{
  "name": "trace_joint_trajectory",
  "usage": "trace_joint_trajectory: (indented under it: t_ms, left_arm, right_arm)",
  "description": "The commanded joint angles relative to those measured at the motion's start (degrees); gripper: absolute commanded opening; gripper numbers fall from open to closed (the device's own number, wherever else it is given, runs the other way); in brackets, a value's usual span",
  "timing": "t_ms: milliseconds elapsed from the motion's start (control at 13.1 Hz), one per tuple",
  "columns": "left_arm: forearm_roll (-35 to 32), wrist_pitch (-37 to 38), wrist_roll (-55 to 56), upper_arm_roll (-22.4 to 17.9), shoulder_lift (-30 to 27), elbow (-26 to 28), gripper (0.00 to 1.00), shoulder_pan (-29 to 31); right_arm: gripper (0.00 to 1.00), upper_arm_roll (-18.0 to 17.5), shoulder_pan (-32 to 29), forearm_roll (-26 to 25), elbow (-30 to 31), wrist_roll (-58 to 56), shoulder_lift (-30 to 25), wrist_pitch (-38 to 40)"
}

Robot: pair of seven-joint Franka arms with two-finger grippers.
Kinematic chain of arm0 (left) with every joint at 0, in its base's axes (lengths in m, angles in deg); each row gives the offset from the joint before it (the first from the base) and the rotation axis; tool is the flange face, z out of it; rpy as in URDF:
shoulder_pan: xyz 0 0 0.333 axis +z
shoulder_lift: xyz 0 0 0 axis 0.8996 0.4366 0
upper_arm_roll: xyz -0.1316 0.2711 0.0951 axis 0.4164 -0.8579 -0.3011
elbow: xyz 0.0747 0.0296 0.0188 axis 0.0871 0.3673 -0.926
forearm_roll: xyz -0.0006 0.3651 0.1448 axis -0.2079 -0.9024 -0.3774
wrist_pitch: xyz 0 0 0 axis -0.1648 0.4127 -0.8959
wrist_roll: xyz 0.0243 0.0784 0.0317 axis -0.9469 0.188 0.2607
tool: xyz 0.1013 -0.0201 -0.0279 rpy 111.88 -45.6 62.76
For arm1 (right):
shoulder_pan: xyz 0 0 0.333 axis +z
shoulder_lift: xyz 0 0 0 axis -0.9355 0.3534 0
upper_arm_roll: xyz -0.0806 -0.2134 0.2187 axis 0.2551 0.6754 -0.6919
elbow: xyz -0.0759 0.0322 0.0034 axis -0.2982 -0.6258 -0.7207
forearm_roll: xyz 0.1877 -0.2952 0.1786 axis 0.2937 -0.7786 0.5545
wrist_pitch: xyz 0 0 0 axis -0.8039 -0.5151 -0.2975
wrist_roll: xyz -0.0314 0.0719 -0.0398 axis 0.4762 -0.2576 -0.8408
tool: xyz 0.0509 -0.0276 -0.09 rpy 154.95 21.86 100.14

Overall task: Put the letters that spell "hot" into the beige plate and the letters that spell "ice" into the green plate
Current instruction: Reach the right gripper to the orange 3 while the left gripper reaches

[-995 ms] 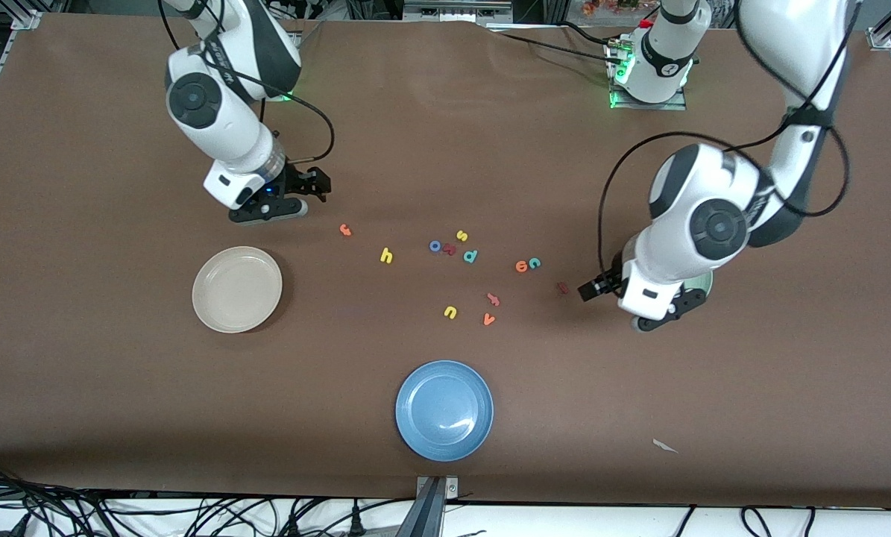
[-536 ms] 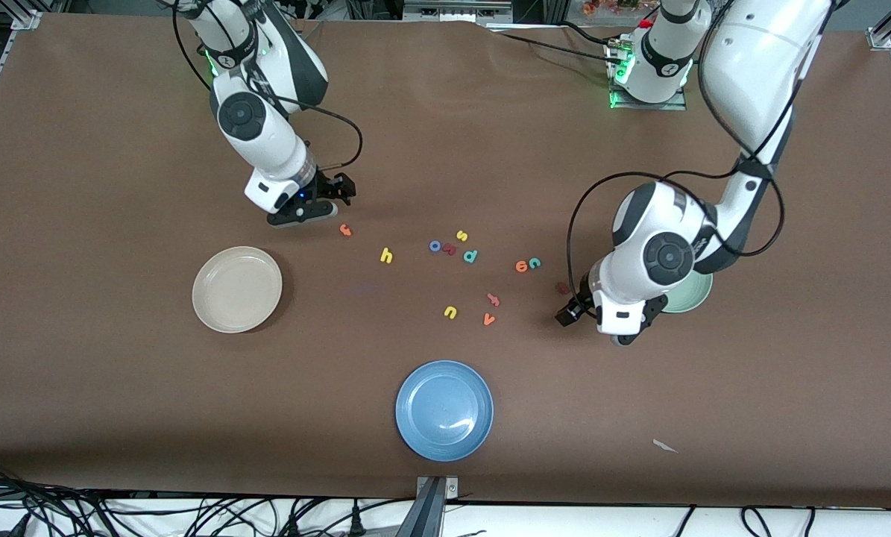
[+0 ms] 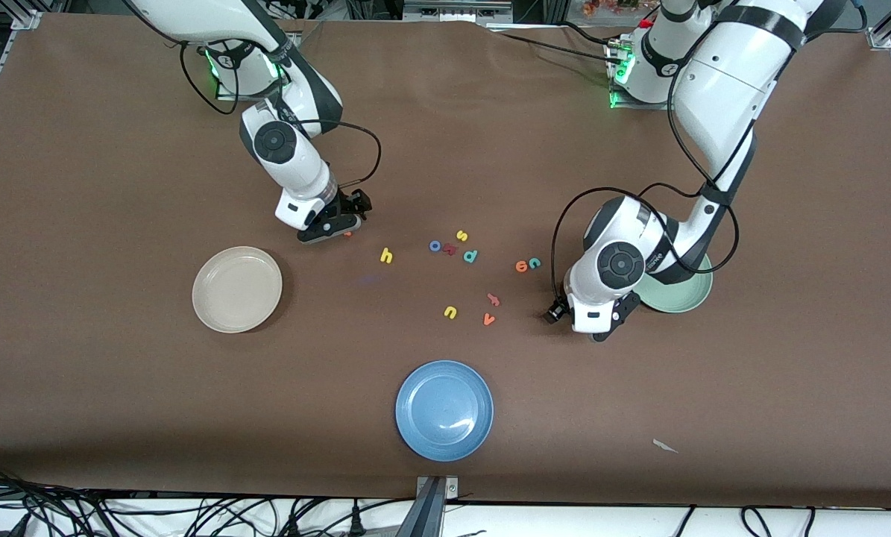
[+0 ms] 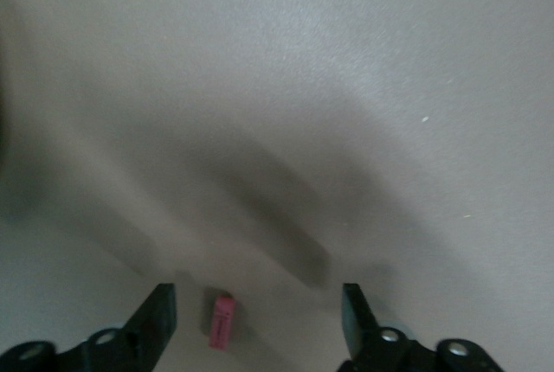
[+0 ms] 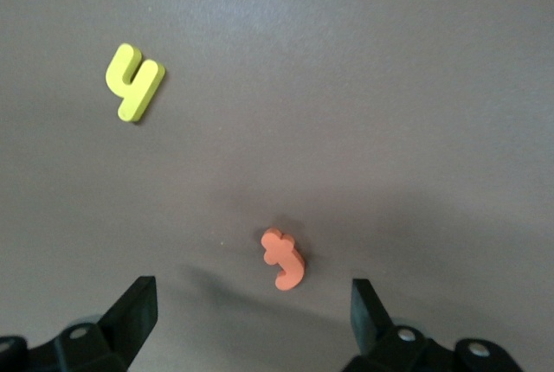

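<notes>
Next, my right gripper grips the orange "t" by its curved foot (image 5: 290, 279) to bring it to the beige plate for "hot".
My right gripper (image 5: 251, 313) hangs open low over the orange "t" (image 5: 284, 258), which lies just ahead of its fingers; the yellow "h" (image 5: 134, 82) lies farther off. In the front view this gripper (image 3: 331, 230) is beside the beige plate (image 3: 237, 289). The blue "o" (image 3: 435, 246) sits mid-table. My left gripper (image 4: 257, 316) is open around the dark red "i" (image 4: 222, 322), touching neither finger. From the front, that gripper (image 3: 590, 324) and its arm hide the "i" and part of the green plate (image 3: 684, 298). The orange "e" (image 3: 521, 266) and teal "c" (image 3: 534, 262) lie together nearby.
Other letters lie mid-table: yellow "s" (image 3: 461, 236), a chunky dark red one (image 3: 449, 249), teal "p" (image 3: 470, 256), yellow "u" (image 3: 450, 312), orange "v" (image 3: 488, 319) and a pinkish-orange one (image 3: 493, 300). A blue plate (image 3: 444, 409) sits nearest the front camera.
The right gripper has moved from beside the beige plate to over the "t". The left gripper has left the green plate and come down around the "i".
</notes>
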Motion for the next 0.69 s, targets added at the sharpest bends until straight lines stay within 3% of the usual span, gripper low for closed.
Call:
trace_joint_trajectory:
  t_ms: [0, 612]
  left_arm:
    - [-0.58, -0.15, -4.43, -0.02, -0.78, 1.78, 0.79, 0.44]
    - [-0.32, 0.20, -5.59, 1.30, -0.87, 2.75, 0.58, 0.62]
  right_arm:
    - [0.94, -0.11, 0.16, -2.66, -0.25, 0.49, 1.00, -1.51]
    - [0.79, 0.25, 0.07, -5.91, -0.07, 0.40, 2.67, -2.57]
